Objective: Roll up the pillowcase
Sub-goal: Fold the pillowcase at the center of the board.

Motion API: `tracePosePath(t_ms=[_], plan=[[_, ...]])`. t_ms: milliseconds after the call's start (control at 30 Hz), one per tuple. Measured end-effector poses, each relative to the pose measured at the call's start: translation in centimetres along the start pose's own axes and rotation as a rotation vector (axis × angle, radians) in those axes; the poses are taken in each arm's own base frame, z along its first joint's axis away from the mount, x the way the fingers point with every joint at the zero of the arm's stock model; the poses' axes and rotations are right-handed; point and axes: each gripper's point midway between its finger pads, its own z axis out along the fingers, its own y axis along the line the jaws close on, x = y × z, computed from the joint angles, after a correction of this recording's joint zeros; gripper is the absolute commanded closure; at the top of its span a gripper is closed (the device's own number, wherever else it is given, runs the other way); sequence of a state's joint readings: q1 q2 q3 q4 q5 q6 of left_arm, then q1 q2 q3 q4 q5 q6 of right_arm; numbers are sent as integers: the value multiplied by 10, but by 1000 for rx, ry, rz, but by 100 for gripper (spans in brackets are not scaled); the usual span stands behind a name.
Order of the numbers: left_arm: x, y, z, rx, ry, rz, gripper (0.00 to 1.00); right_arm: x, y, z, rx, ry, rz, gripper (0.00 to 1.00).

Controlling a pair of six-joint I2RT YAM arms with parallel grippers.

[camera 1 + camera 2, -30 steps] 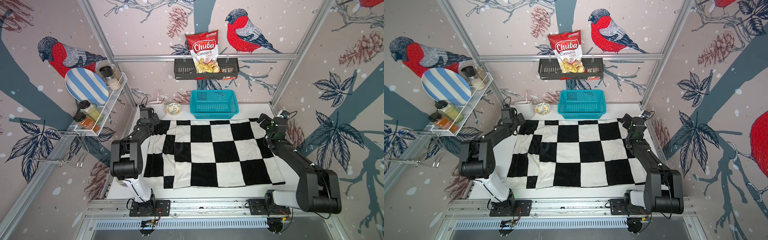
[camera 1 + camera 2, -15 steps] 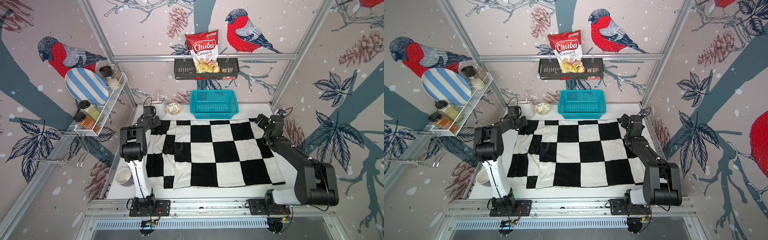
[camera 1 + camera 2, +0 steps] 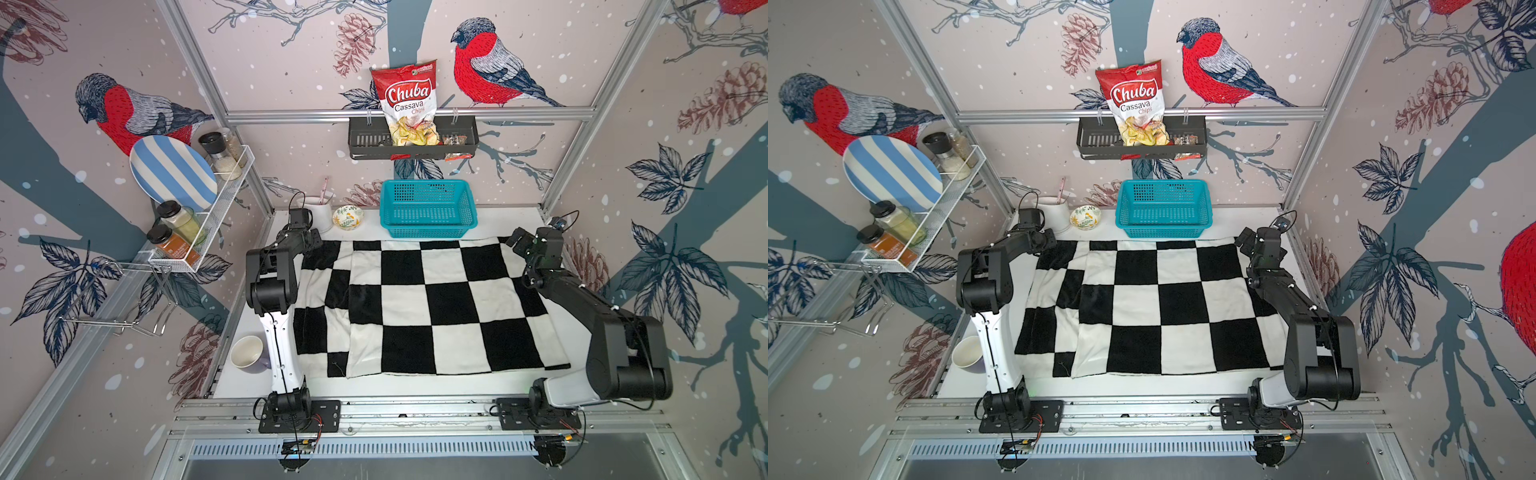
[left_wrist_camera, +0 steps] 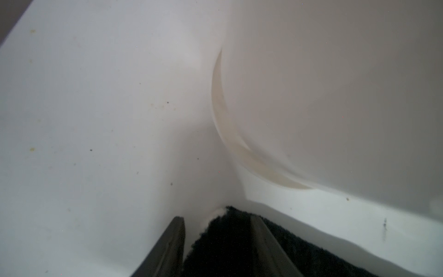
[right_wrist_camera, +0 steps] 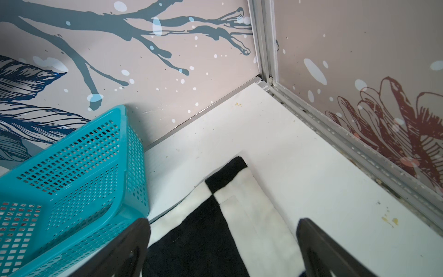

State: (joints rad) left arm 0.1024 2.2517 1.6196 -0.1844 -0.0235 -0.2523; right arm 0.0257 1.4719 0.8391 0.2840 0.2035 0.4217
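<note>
The robot's right gripper needs to grab the pillowcase by its far black corner next, matching the left gripper's corner, so that the pillowcase's far edge rolls up evenly.
The pillowcase [image 3: 428, 303] [image 3: 1154, 307] lies spread flat on the white table, a black-and-white checkerboard with a narrow folded-over strip along its left side. My left gripper [image 3: 309, 243] [image 3: 1046, 243] sits low at its far left corner. In the left wrist view the black corner [image 4: 227, 244] fills the gap between the two fingers of that gripper [image 4: 217, 218], which still stand apart around it. My right gripper [image 3: 517, 245] [image 3: 1244, 245] hovers over the far right corner. Its jaws [image 5: 223, 221] stand wide open above the fabric [image 5: 203, 239], holding nothing.
A teal basket [image 3: 428, 210] [image 5: 72, 172] stands just behind the pillowcase's far edge. A white cup [image 3: 318, 208] [image 4: 335, 96] and a small patterned bowl [image 3: 348, 217] sit close to my left gripper. A mug [image 3: 248, 352] stands front left. A wire rack [image 3: 199, 232] juts from the left wall.
My left arm has lifted its elbow and uncovered the front-left mug, while its jaws have narrowed onto the far left corner. The right gripper has edged toward the far right corner.
</note>
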Motion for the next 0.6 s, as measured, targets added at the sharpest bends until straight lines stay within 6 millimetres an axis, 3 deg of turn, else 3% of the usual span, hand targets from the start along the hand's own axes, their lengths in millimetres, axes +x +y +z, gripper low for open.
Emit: tracePosePath(t_ms=[133,200,400,600], plan=[[-1,0,2,4,-1,1,51,1,1,2,3,7,-4,0],[-3,0,5,5,-9,3,57,1,3,3,2,9,-8,0],[-5,0,9,14,-22,10,100,6,5,9,4,31,-16,0],[3,0,0,25,-21,5,100,14,5,26,30,75,-28,1]])
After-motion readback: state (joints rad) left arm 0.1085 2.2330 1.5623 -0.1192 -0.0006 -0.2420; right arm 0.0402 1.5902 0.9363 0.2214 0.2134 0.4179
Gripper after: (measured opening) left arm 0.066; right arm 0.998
